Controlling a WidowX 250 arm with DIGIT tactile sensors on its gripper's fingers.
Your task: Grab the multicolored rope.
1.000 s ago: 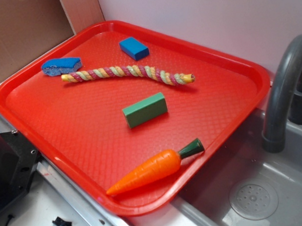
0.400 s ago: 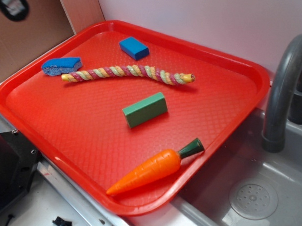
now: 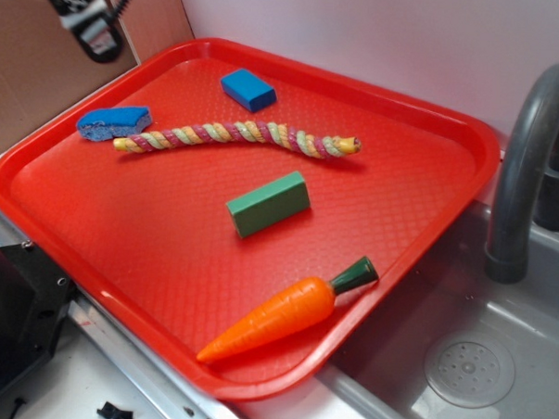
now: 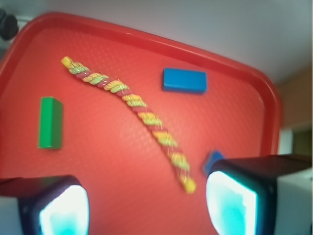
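My gripper grips the rope around its twisted middle [image 3: 235,132] next, between both yellow ends of the rope, since the rope stretches long and thin across the tray [image 3: 423,114].
The multicolored rope [image 3: 238,136] lies in a gentle curve across the far half of the red tray [image 3: 423,114], twisted pink, yellow and pale green. In the wrist view the rope [image 4: 132,103] runs diagonally from upper left to lower right, its yellow end just left of the right finger. My gripper [image 3: 84,15] hangs high at the top left corner of the exterior view, above and to the left of the rope. In the wrist view the gripper [image 4: 146,205] is open, with red tray and the rope's yellow end between its fingers [image 4: 230,203].
A blue block [image 3: 248,88] sits at the tray's far side and a blue sponge [image 3: 114,122] lies near the rope's left end. A green block [image 3: 268,202] lies mid-tray, an orange carrot [image 3: 284,310] near the front edge. A grey faucet [image 3: 528,155] and sink [image 3: 467,371] are at the right.
The gripper has entered the exterior view at the top left and shifted right and slightly down. Nothing on the tray has moved.
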